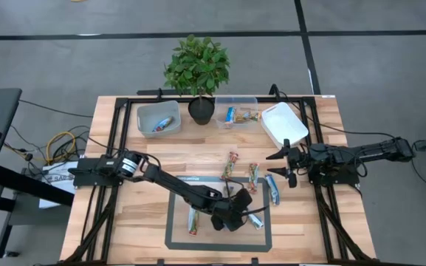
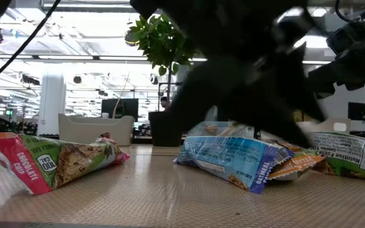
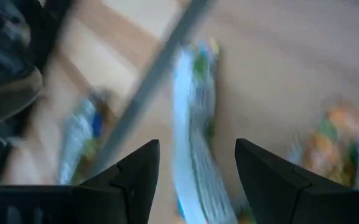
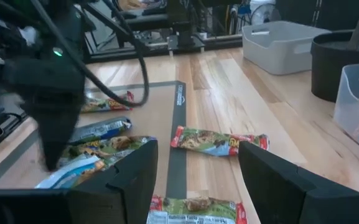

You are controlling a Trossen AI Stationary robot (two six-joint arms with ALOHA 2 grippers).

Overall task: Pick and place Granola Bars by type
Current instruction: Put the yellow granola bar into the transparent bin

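Observation:
I should lower my left gripper before I close it on the blue and white bar (image 1: 255,221) (image 3: 193,143). Its fingers stop above the bar, so they would miss if I closed them now.
My left gripper (image 1: 239,213) hangs open over the right part of the grey taped rectangle. In the left wrist view its fingers (image 3: 198,168) stand on either side of a blue and white granola bar (image 3: 193,143) without touching it. In the low view that bar (image 2: 233,158) lies on the table at the right, its white nutrition label showing. Other bars lie flat on the wood: a red and green one (image 1: 232,164), another (image 1: 253,177), a blue one (image 1: 273,188) and one inside the rectangle (image 1: 193,220). My right gripper (image 1: 280,164) waits open near the table's right edge.
Along the far edge stand a grey tub (image 1: 148,125) with a blue bar in it, a potted plant (image 1: 200,74), a clear tub (image 1: 236,103) holding bars, and a white tub (image 1: 283,124). Bare wood lies left of the taped rectangle (image 1: 170,214).

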